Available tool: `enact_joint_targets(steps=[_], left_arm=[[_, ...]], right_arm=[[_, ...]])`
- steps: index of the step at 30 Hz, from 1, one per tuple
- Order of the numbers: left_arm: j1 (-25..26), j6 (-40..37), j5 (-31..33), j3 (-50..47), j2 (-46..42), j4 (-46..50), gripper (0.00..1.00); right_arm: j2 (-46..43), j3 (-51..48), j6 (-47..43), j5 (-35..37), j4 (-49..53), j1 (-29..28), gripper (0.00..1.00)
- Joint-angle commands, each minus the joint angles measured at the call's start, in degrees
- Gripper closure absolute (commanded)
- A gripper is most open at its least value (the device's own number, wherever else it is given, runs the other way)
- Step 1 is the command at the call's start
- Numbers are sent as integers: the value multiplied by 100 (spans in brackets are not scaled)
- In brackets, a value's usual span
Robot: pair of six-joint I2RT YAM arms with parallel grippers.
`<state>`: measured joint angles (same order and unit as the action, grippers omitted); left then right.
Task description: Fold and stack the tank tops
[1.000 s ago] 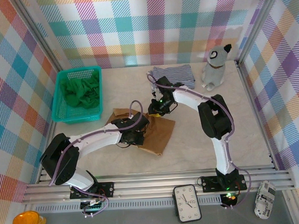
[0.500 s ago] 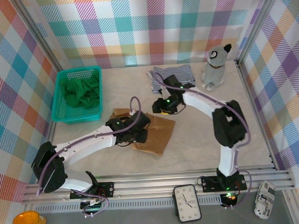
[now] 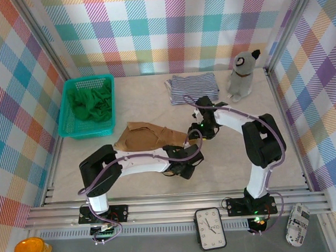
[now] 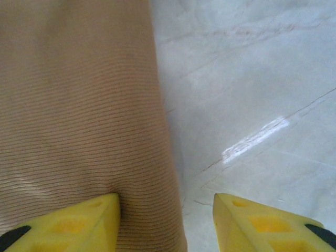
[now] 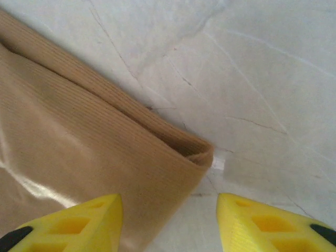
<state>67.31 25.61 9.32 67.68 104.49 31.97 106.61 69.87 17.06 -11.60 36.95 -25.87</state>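
Note:
I next need to pinch the tan-brown tank top's near edge [image 4: 166,222] with my left gripper, at the end that I should fold over.
The tan-brown tank top [image 3: 149,137] lies spread at mid-table, its near part hidden under my left arm. Its ribbed cloth [image 4: 79,115] fills the left of the left wrist view, and its folded corner [image 5: 197,152] shows in the right wrist view. My left gripper [image 3: 185,153] [image 4: 167,220] is open at the tan top's right end, one fingertip [image 4: 68,223] resting on the cloth. My right gripper [image 3: 200,133] [image 5: 168,220] is open just right of that corner, holding nothing. The striped tank top [image 3: 193,87] lies folded at the back. The green tank top [image 3: 89,101] is bunched in the teal basket.
The teal mesh basket [image 3: 73,130] stands at the left wall. A grey dog figurine [image 3: 241,73] sits at the back right, next to the striped top. Bare marble-look table [image 3: 231,162] lies right of and in front of the tan top.
The tan top's near part, earlier spread toward the front, is now hidden under my left arm. My left gripper swung right to the tan top's right end. My right gripper moved right and nearer.

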Motion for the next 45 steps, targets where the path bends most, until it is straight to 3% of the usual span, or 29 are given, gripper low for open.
enact_joint_targets(steps=[1,5,7,11,15,26,29,34,39,45], left_arm=[[95,-133,237,208,190,440,51],[123,-204,335,177,450,740,56],[153,-256,363,224,580,883,62],[185,-425,232,569,796,1210,85],[230,-527,-21,1207,692,1521,99],[184,-164,-1858,2391,704,97,100],[150,-171,-2118,2687,780,-62,100],[-185,-115,-2247,2339,265,-63,100],[-911,-55,-2496,1098,-688,-251,100],[-1445,137,-2552,17,-1561,-270,100]], right_arm=[[256,184,-49,-100,-50,-94,51],[511,207,-22,-49,-147,-94,58],[539,229,-58,52,-82,-87,69],[354,234,-142,150,54,-3,90],[-74,-13,-445,337,391,125,97],[-1662,-560,-1048,823,1552,1379,96],[-1933,-409,-843,602,1571,1486,96],[-1792,147,355,-160,1422,1338,95],[-1376,787,1424,-119,1207,792,94],[-508,1495,2068,-232,1004,-24,94]])
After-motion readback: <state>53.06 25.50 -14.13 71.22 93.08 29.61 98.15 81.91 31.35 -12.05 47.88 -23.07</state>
